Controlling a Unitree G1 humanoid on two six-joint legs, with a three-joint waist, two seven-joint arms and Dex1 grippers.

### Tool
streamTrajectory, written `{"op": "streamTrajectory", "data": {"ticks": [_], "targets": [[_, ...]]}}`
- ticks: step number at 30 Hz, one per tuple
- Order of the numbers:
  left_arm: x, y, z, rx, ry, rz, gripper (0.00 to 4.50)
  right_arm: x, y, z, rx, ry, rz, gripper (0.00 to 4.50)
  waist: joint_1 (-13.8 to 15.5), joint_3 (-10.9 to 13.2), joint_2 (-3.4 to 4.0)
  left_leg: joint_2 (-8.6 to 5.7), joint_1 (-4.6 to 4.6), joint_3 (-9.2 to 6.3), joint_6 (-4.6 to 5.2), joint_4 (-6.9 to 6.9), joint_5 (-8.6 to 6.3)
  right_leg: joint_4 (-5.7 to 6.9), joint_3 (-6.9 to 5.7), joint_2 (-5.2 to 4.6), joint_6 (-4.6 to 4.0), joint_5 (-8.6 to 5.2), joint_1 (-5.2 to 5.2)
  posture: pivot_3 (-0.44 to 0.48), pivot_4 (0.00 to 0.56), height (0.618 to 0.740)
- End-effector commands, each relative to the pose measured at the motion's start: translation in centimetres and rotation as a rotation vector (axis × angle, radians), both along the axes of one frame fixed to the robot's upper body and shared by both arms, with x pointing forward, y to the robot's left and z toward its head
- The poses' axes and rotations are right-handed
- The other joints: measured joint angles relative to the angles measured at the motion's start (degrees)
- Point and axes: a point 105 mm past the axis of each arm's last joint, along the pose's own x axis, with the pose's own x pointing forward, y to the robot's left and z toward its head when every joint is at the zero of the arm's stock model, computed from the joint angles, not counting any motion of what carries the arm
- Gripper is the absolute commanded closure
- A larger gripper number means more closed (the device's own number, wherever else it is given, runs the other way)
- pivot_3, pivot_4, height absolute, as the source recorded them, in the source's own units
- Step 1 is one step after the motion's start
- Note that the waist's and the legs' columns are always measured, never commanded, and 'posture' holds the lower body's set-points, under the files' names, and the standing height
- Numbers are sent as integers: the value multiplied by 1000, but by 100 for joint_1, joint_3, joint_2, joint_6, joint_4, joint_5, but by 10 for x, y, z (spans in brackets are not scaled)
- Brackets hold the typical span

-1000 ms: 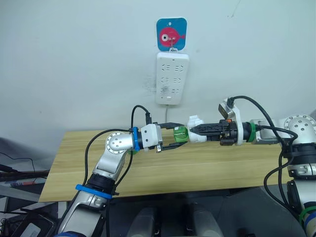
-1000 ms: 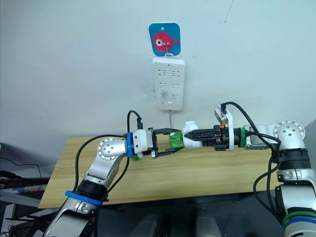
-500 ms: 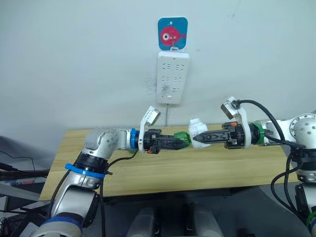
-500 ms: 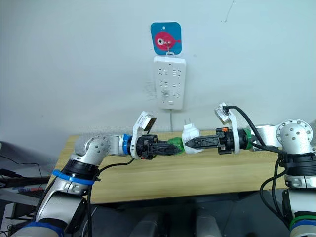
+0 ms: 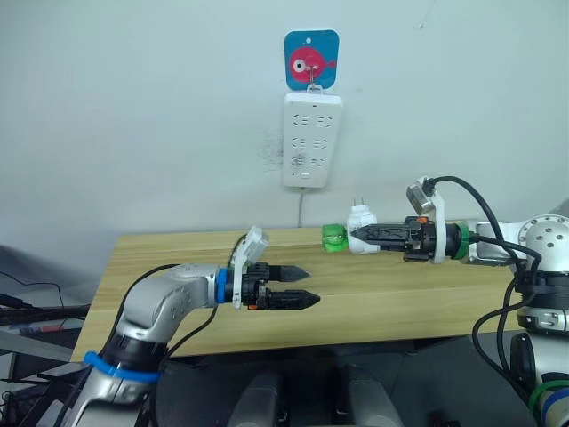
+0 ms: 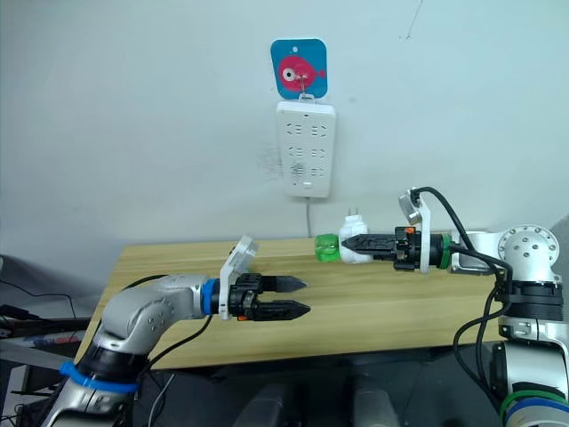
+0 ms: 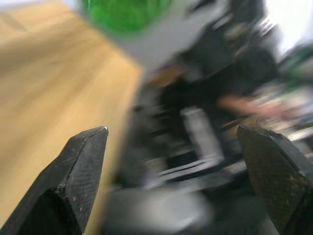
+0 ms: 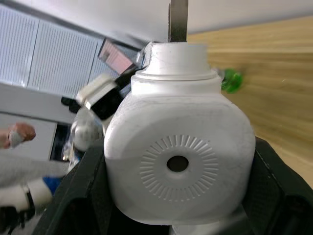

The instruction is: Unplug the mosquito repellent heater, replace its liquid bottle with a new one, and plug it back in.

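My left gripper grabs the bottle by its green body (image 5: 334, 237) next, to replace the bottle. The white heater (image 5: 362, 220) covers the bottle's neck, so only the green end sticks out.
My right gripper (image 5: 357, 237) is shut on the white mosquito repellent heater (image 5: 362, 220) and holds it in the air above the wooden table (image 5: 178, 253), prongs pointing up. A green liquid bottle (image 5: 333, 237) sticks out sideways from the heater toward my left arm. The right wrist view shows the heater's vented face (image 8: 178, 156) between the black fingers. Lower and to the left, my left gripper (image 5: 300, 286) hangs open over the table with nothing in it, pointing right, below the bottle (image 7: 124, 10). A clear gap separates it from the bottle.
A long white power strip (image 5: 311, 138) hangs on the wall under a blue card with a pink fish (image 5: 311, 58), its cord dropping behind the table. A small green object (image 8: 231, 81) lies on the tabletop in the right wrist view.
My left gripper has let go of the green bottle, opened, and drawn back down and to the left. The right gripper kept the heater prongs-up, the bottle still on it.
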Motion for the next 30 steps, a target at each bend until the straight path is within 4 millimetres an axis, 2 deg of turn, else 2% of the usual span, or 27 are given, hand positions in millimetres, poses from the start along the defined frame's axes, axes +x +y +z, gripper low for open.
{"op": "streamTrajectory", "data": {"ticks": [1, 5, 9, 13, 25, 28, 30], "targets": [[7, -7, 35, 71, -593, 20, 38, -6, -2, 12, 47, -24, 17, 1528, 30, 0, 1, 4, -2, 4, -8, 0, -3, -4, 0, 0, -4, 2, 0, -104, 146, 740], [7, -12, 45, 136, -1000, -23, 38, -8, 1, 7, 39, 4, 35, 1528, 41, -4, 6, 24, -2, 34, -20, 1, -10, -23, -1, -1, -6, 7, 9, -90, 150, 740], [9, -20, 44, 156, -1191, -84, 38, -6, 7, 9, 49, 7, 50, 1528, 48, -4, 7, 80, -6, 100, 12, 0, 3, -74, -26, 2, 20, 70, 5, -91, 156, 740], [9, -28, 38, 158, -1245, -137, 38, -4, 13, 12, 61, 6, 62, 1528, 36, -4, 7, 86, -7, 119, 22, 1, -2, -73, -25, 1, 23, 73, -1, -95, 159, 740], [17, -35, 40, 149, -1310, -108, 38, -10, 19, 16, 81, 1, 91, 1528, -20, -4, 7, 89, -7, 123, 25, 4, -3, -70, -25, 2, 31, 78, -1, -107, 160, 740], [16, -36, 42, 138, -1326, -115, 600, -10, 19, 16, 80, 4, 95, 1528, -22, -4, 6, 90, -7, 123, 26, 5, -3, -69, -25, 2, 31, 78, -1, -107, 168, 740], [15, -36, 45, 128, -1334, -119, 1213, -10, 20, 16, 79, 6, 94, 1528, -28, -4, 6, 90, -7, 124, 26, 5, -3, -70, -24, 1, 31, 78, 0, -108, 171, 740]]}}
